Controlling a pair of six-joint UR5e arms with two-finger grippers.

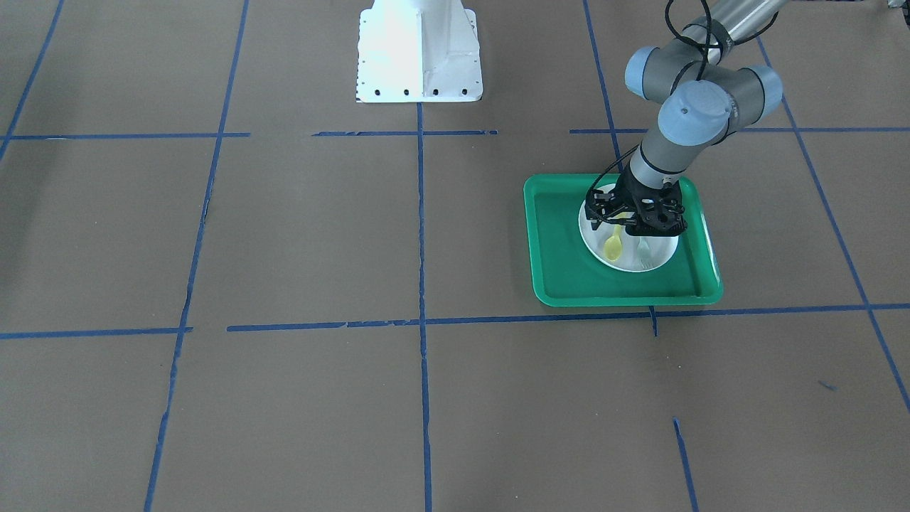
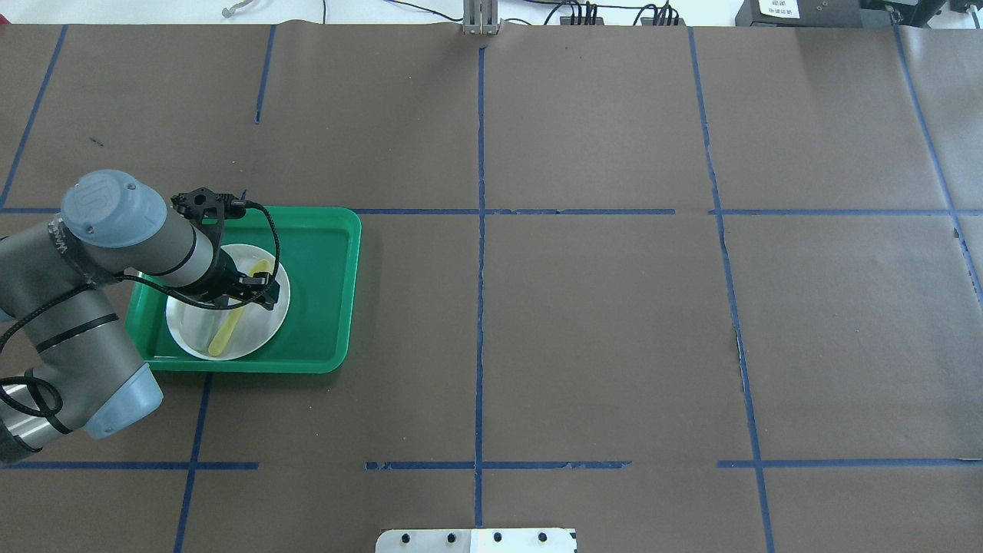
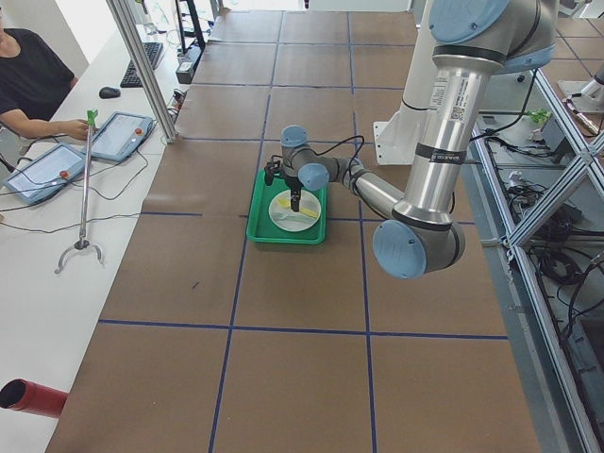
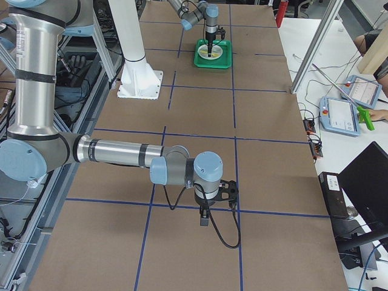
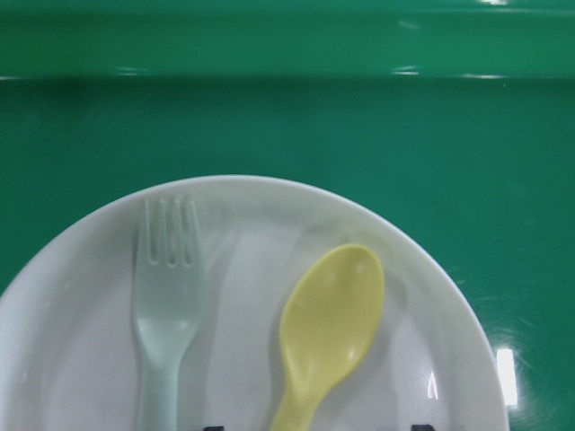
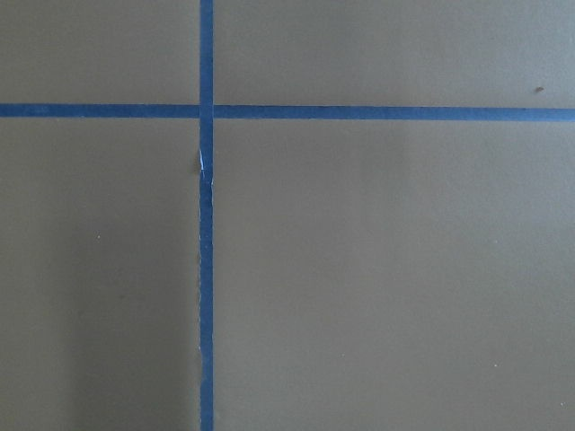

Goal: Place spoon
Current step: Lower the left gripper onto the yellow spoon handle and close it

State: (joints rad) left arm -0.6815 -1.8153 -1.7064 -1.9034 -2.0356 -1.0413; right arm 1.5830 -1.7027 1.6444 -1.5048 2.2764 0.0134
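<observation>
I will next pick up the spoon with my left gripper by its slim handle (image 5: 293,415). The handle has straight sides, while the spoon's bowl is round and sloping.
The yellow spoon (image 5: 332,314) lies flat on the white plate (image 5: 431,314), its bowl towards the tray's rim. The front view shows its bowl (image 1: 613,247) and the overhead view its handle (image 2: 223,338). My left gripper (image 1: 629,226) hangs just over the plate (image 2: 192,338), above the spoon's handle (image 2: 242,296). Its jaws are open: in the left wrist view the two tips show wide apart at the bottom edge, with the handle between them. My right gripper (image 4: 205,218) shows only in the exterior right view, high over bare table far from the plate. I cannot tell whether it is open or shut.
A pale grey-green fork (image 5: 168,296) lies on the plate beside the spoon (image 1: 643,250). The plate sits in a green tray (image 2: 322,253) with a raised rim (image 1: 561,242). The table is brown paper with blue tape lines. The robot's white base (image 1: 419,53) stands mid-table.
</observation>
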